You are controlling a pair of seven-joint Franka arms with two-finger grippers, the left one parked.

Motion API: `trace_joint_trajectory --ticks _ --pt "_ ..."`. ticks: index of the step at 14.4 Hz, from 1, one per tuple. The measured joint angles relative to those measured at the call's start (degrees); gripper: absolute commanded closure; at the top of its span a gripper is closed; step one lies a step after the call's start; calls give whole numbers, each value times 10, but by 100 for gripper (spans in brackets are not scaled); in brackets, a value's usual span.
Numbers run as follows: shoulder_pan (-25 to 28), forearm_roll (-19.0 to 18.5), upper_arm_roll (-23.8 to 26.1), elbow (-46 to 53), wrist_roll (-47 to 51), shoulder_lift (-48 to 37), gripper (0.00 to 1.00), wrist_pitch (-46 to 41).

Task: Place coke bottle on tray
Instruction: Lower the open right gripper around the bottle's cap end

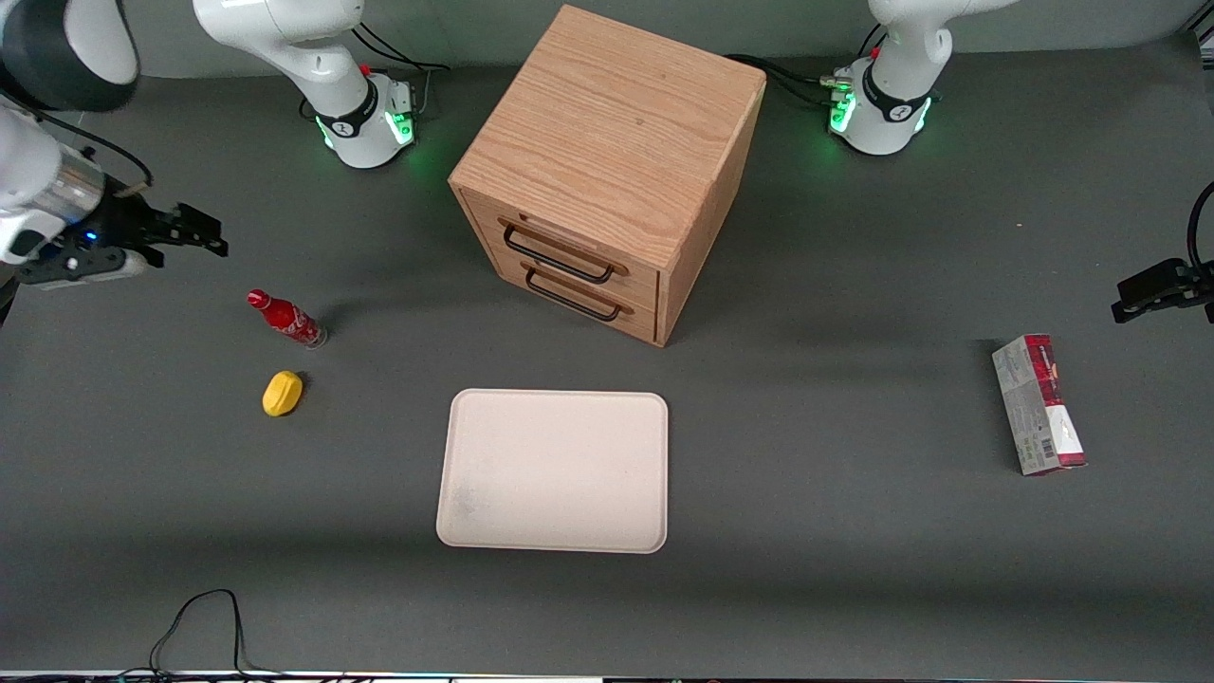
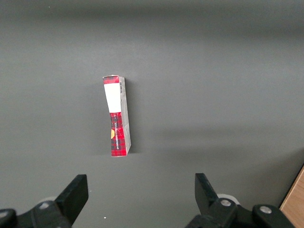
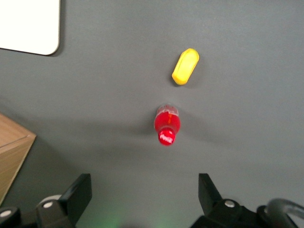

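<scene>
My right gripper grabs the bottle by its red cap end (image 1: 258, 298) next, to set the coke bottle on the tray (image 1: 554, 471).
The coke bottle (image 1: 286, 318), small and red with a red cap, stands upright on the grey table toward the working arm's end. In the right wrist view I look down on its cap (image 3: 167, 124). The pale beige-pink tray (image 1: 554, 471) lies flat in front of the cabinet's drawers and nearer to the front camera than them; nothing is on it, and one corner shows in the right wrist view (image 3: 28, 23). My right gripper (image 1: 207, 235) hangs above the table, open and empty, a little farther from the front camera than the bottle. Its fingers (image 3: 78, 192) are wide apart, short of the bottle.
A yellow lemon-shaped object (image 1: 282, 393) lies beside the bottle, nearer the front camera, also in the right wrist view (image 3: 185, 66). A wooden two-drawer cabinet (image 1: 607, 171) stands mid-table. A red and grey box (image 1: 1038, 403) lies toward the parked arm's end.
</scene>
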Motion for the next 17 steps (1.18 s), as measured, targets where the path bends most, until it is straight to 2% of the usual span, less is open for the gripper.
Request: trace_joint_trajectory --ticks 7,14,16,17 --pt "0 -7 -8 -146 0 23 1 209" --pt "0 -11 -30 -175 -1 49 3 258" --pt "0 -11 -30 -180 -1 49 7 263" --pt "0 -11 -30 -181 -1 49 25 265"
